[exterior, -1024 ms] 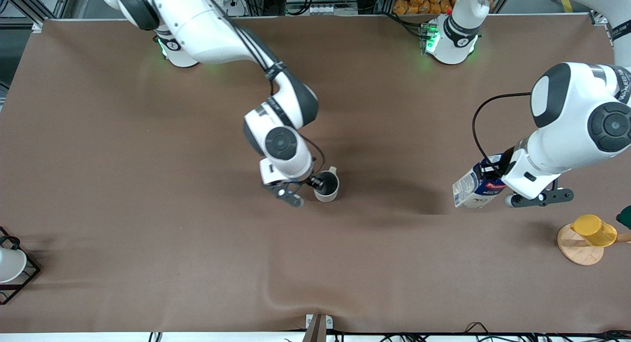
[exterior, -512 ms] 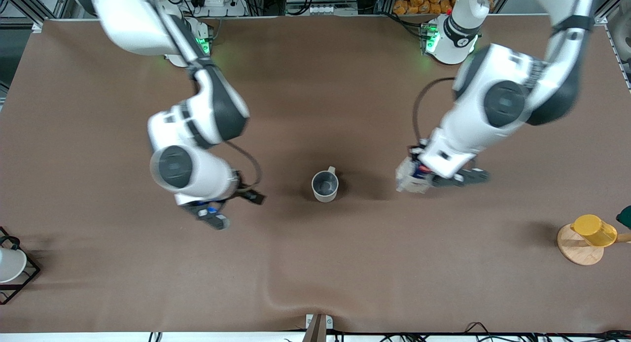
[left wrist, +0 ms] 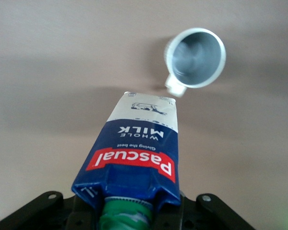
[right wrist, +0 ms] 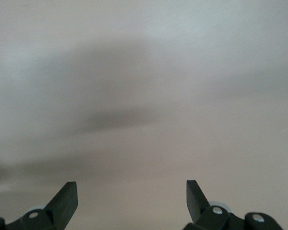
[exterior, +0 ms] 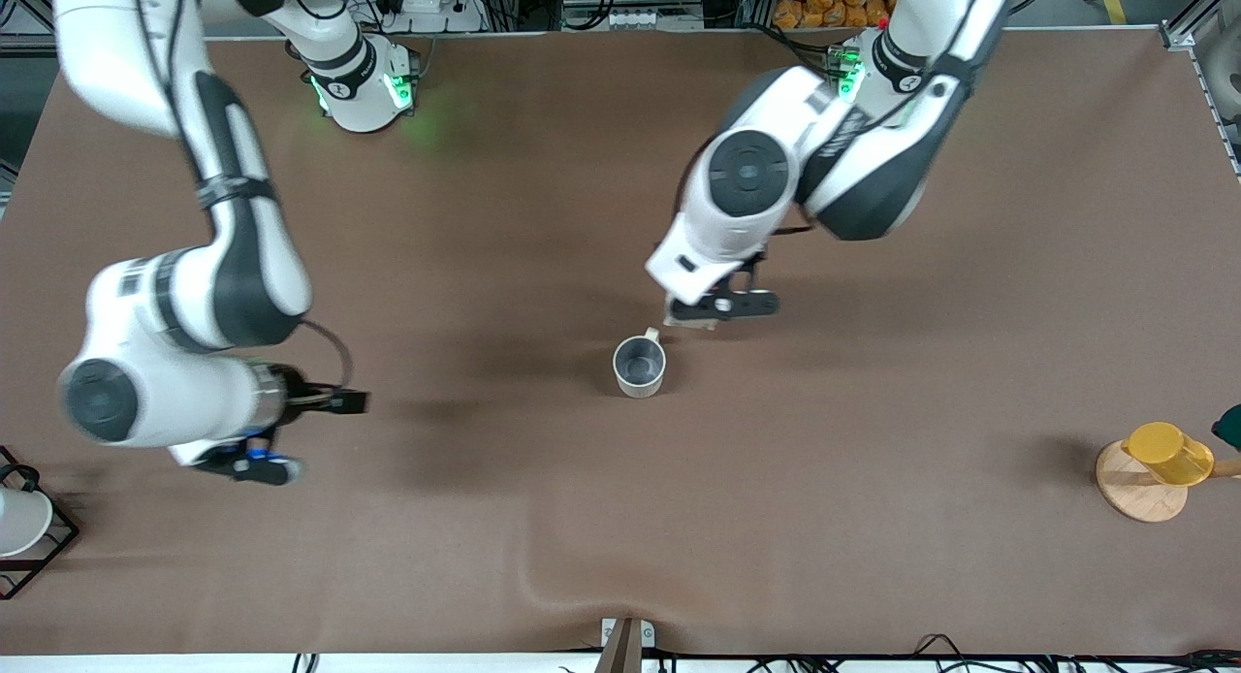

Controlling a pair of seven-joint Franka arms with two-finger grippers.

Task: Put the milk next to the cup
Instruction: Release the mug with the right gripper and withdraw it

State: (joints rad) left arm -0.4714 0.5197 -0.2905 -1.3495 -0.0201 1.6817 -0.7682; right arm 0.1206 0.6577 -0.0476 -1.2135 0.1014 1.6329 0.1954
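The milk carton's base (exterior: 688, 323) (left wrist: 149, 97) hangs above the tabletop beside the cup's handle, so it is too early to release. The carton would drop if my left gripper opened now, so I should lower the gripper about 9 cm first.
The off-white cup (exterior: 640, 366) stands upright mid-table, grey inside, its handle toward the robots' bases. My left gripper (exterior: 718, 306) hangs over the table just beside the cup's handle, shut on the milk; the wrist hides nearly all of the carton in the front view. In the left wrist view the blue and white milk carton (left wrist: 134, 148) with white lettering on a red band and a green cap (left wrist: 127, 215) sits in my left gripper (left wrist: 134, 213), its base pointing toward the cup (left wrist: 196, 57). My right gripper (exterior: 305, 438) is open and empty over bare table toward the right arm's end; it also shows in its wrist view (right wrist: 132, 194).
A yellow cup (exterior: 1168, 452) hangs on a wooden mug stand (exterior: 1129, 494) at the left arm's end. A white cup in a black wire rack (exterior: 44, 547) is at the right arm's end. The brown cloth has a wrinkle (exterior: 543, 581) near the front edge.
My left arm has swung the milk from the left arm's end of the table to beside the cup. My right gripper has left the cup and drawn back toward the right arm's end.
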